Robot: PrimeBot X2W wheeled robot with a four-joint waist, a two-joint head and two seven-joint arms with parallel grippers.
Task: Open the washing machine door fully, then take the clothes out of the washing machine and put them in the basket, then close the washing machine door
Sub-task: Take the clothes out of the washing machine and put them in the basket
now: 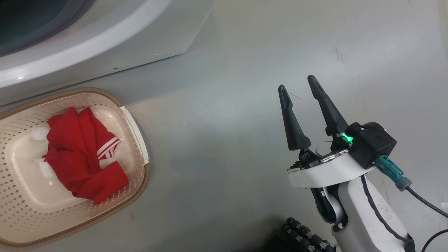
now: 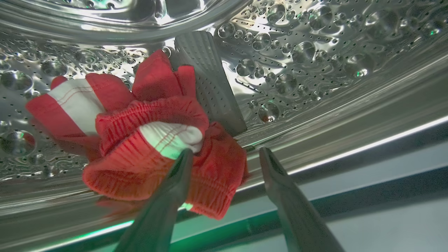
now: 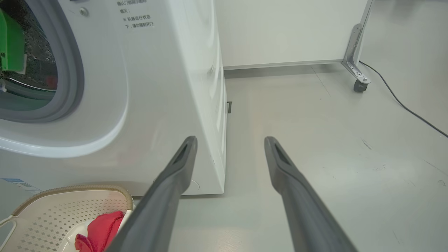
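The red garment should be grabbed next by its ribbed edge [image 2: 215, 184] with my left gripper, because that edge sticks out while the rest of the garment is bunched up on the drum's side.
A red garment with white stripes [image 2: 157, 140] lies bunched on the steel drum wall inside the washing machine [image 3: 168, 87]. My left gripper [image 2: 225, 154] is open inside the drum, its left finger over the garment's edge and its right finger beside it. More red clothes [image 1: 82, 154] lie in the cream basket [image 1: 134, 126] on the floor in front of the machine [image 1: 105, 45]. My right gripper [image 1: 296, 82] hangs open and empty over bare floor to the right of the basket [image 3: 70, 196]; its fingers [image 3: 175, 182] point past the machine's corner. The washing machine door is out of view.
The machine's grey rubber ring [image 3: 75, 70] frames the open drum mouth, where a green-lit part [image 3: 12, 45] shows. At the back right stands a white panel on a caster [image 3: 358, 84], with a black cable [image 3: 402, 105] running across the grey floor.
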